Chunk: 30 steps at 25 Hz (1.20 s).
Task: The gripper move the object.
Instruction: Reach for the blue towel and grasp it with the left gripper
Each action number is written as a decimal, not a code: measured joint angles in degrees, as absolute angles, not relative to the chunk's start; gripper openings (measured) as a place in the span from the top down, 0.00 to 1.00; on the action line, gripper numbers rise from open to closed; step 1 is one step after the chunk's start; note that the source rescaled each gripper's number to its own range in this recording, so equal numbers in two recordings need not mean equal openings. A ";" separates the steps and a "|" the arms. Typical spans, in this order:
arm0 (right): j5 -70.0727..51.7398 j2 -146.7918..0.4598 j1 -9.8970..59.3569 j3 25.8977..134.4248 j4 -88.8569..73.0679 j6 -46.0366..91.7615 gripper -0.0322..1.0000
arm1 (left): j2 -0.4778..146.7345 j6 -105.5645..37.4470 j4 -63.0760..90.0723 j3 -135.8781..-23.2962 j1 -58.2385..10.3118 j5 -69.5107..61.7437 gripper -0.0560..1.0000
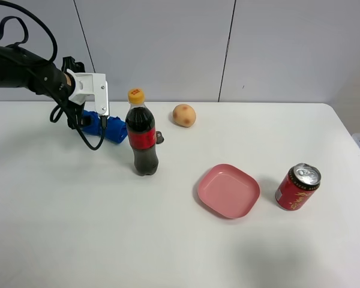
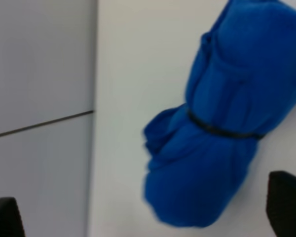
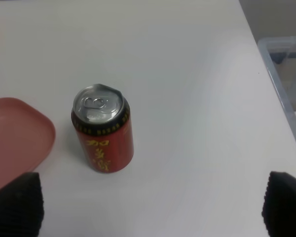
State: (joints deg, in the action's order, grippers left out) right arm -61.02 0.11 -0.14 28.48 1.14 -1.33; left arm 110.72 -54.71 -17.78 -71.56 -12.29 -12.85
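My left gripper will next grab the blue fabric bundle's middle at the thin black band [image 2: 222, 130] to move it.
The blue fabric bundle [image 1: 113, 129] lies on the white table at the back left, just left of the cola bottle [image 1: 142, 137]. In the left wrist view the bundle [image 2: 222, 128] lies right of centre, bunched by a thin black band. My left gripper [image 1: 89, 120] hangs right over the bundle's left end. It is open [image 2: 143, 217], with its black fingertips [image 2: 2, 217] far apart on either side of the bundle's near end. My right gripper [image 3: 150, 207] is open and empty above the table, near the red can [image 3: 103, 133]. It is out of the exterior view.
A tan speckled ball [image 1: 184, 115] sits behind and to the right of the bottle. A pink square plate [image 1: 228, 191] and the red can [image 1: 297, 187] stand front right. A clear plastic bin [image 3: 286, 74] stands past the table's right edge.
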 joint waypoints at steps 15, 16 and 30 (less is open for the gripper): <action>-61.02 0.11 -0.14 28.48 1.14 -1.33 0.00 | 122.18 -54.71 -9.94 -79.42 -12.36 -17.12 0.00; -61.02 0.11 -0.14 28.48 1.14 -1.33 0.00 | 122.73 -54.76 -9.71 -79.42 -12.36 -17.18 0.00; -61.02 0.11 -0.14 28.48 1.14 -1.33 0.00 | 125.69 -54.78 -9.16 -79.77 -12.08 -14.85 0.00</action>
State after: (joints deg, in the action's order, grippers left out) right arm -61.02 0.11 -0.14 28.48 1.14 -1.33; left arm 125.69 -54.78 -9.16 -79.77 -12.08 -14.85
